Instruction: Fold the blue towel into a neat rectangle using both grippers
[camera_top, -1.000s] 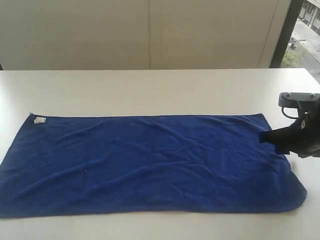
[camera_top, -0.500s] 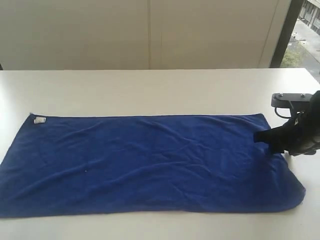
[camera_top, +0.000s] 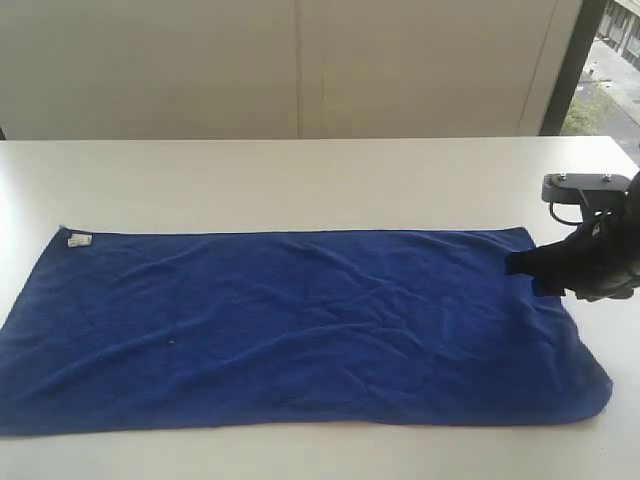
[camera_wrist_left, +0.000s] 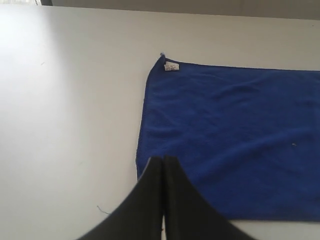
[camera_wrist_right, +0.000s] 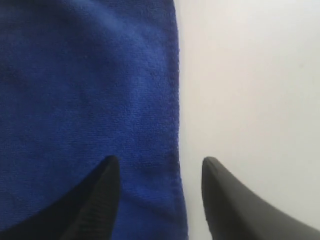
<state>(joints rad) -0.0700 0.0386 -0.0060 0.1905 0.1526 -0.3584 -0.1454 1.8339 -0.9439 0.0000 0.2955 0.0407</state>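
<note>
The blue towel needs to be folded toward the towel's white tag. My right gripper should grab the towel by its short edge opposite the tag next.
The blue towel lies spread flat and long across the white table, with a small white tag at its far left corner. My right gripper hovers at the towel's right end, open, one finger over the cloth and the other over bare table, straddling the towel's edge. In the right wrist view the right gripper holds nothing. My left gripper is shut and empty, near the left end of the towel, with the tag ahead. The left arm is out of the exterior view.
A pale wall runs behind the table, and a window with a dark frame stands at the far right. The towel's near edge lies close to the table's front edge.
My right gripper has moved left and slightly away from the front, further over the towel's right end. The towel's right edge shifted slightly. The left side looks unchanged.
</note>
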